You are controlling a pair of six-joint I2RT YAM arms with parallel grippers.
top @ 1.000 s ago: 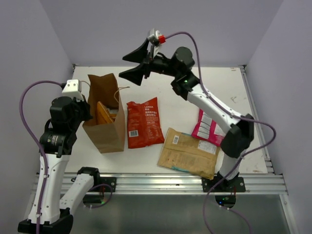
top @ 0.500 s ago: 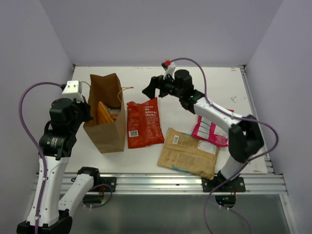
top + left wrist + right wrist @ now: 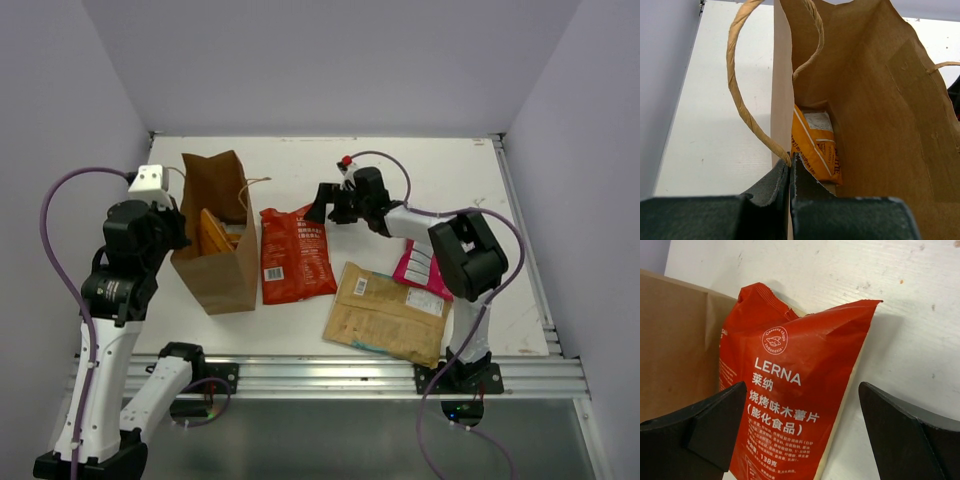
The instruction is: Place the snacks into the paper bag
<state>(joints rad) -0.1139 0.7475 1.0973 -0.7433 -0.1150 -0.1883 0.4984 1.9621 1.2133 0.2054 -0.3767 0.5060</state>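
Observation:
The right gripper's finger by the bag is above the red packet (image 3: 296, 252) and would miss the packet if the gripper closed now. The right gripper should lower first, then close on the packet.
The brown paper bag (image 3: 222, 270) stands open at the left, with the orange packet (image 3: 212, 232) inside it. My left gripper (image 3: 176, 226) is shut on the bag's left wall at the rim (image 3: 782, 120), by a twine handle (image 3: 738, 95); the orange packet (image 3: 815, 145) shows deep in the bag. The red packet (image 3: 296, 252) lies flat just right of the bag. My right gripper (image 3: 316, 207) is open, low over the red packet's far end (image 3: 790, 390), with one finger on each side. The tan packet (image 3: 385, 312) and the magenta packet (image 3: 425, 265) lie to the right.
The right arm's forearm (image 3: 420, 222) stretches low across the table over the magenta packet toward the red packet. The bag's side (image 3: 675, 340) stands close to the left finger in the right wrist view. The table's white surface (image 3: 420, 170) extends to the back wall.
My right arm has come down from high above the table and moved toward me, so the open gripper now sits low over the red packet's far end. The left arm and bag have not moved.

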